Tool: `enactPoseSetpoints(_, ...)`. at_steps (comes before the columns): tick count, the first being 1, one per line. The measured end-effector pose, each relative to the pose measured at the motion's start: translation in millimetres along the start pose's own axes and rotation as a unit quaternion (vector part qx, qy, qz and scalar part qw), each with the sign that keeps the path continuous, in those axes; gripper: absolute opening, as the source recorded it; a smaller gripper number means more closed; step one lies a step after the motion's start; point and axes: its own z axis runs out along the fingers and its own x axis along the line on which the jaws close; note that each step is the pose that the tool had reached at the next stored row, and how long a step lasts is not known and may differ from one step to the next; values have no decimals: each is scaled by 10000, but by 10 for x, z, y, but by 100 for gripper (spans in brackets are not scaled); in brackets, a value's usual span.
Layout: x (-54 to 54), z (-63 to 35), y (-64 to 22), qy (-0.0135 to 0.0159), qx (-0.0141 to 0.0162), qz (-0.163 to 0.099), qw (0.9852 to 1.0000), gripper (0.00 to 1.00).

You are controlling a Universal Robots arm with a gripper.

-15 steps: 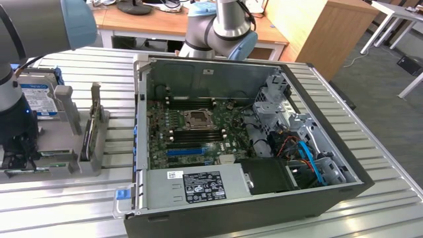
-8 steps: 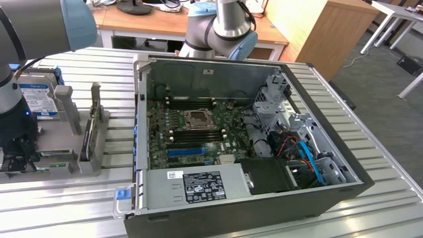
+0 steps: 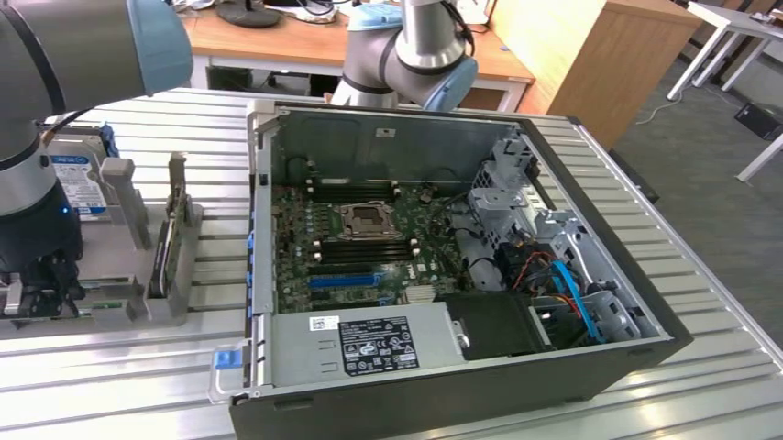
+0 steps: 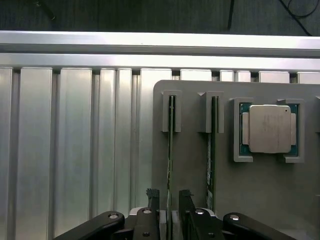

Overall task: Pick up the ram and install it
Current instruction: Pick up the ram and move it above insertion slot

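My gripper will grab the stick by its exposed top edge (image 4: 169,202), where fingers have room, as a grey holder post wraps the stick's end.
The ram (image 4: 170,131) is a thin green stick standing on edge in a slot of the grey holder plate (image 4: 192,165). A second, like stick (image 4: 212,135) stands in the slot beside it. My gripper (image 4: 169,200) is open, and one dark finger (image 4: 152,196) stands on each side of the first stick's near end, close to it. In the exterior view the gripper (image 3: 39,289) hangs low over the holder at the exterior view's left, beside the open computer case (image 3: 636,312).
A silver processor chip (image 4: 270,129) lies in the holder beside the sticks. A hard drive (image 3: 73,174) with a blue-white label stands behind the arm. Inside the case are the motherboard (image 3: 367,243), a blue slot (image 3: 343,280) and the power supply (image 3: 367,344). The aluminium table (image 3: 135,367) is slatted.
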Motion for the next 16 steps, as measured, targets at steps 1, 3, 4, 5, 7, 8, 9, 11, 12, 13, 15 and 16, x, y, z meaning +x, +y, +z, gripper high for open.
enactPoseSetpoints(1,1,-1,-12,0,-1,0,10000,30)
enactPoseSetpoints(3,1,-1,-20,0,0,0,10000,30)
enactPoseSetpoints(4,1,-1,-20,0,-1,0,10000,30)
enactPoseSetpoints(5,1,-1,-20,0,0,0,10000,30)
enactPoseSetpoints(7,1,-1,-20,0,0,0,10000,30)
enactPoseSetpoints(8,1,-1,-20,1,-1,0,10000,30)
enactPoseSetpoints(9,1,1,-21,1,-1,0,10000,30)
enactPoseSetpoints(11,1,6,-21,1,-1,0,10000,30)
enactPoseSetpoints(12,1,8,-21,0,0,0,10000,30)
enactPoseSetpoints(13,1,8,-21,0,0,0,10000,30)
enactPoseSetpoints(15,1,8,-21,0,-1,0,10000,30)
enactPoseSetpoints(16,1,8,-21,0,-1,0,10000,30)
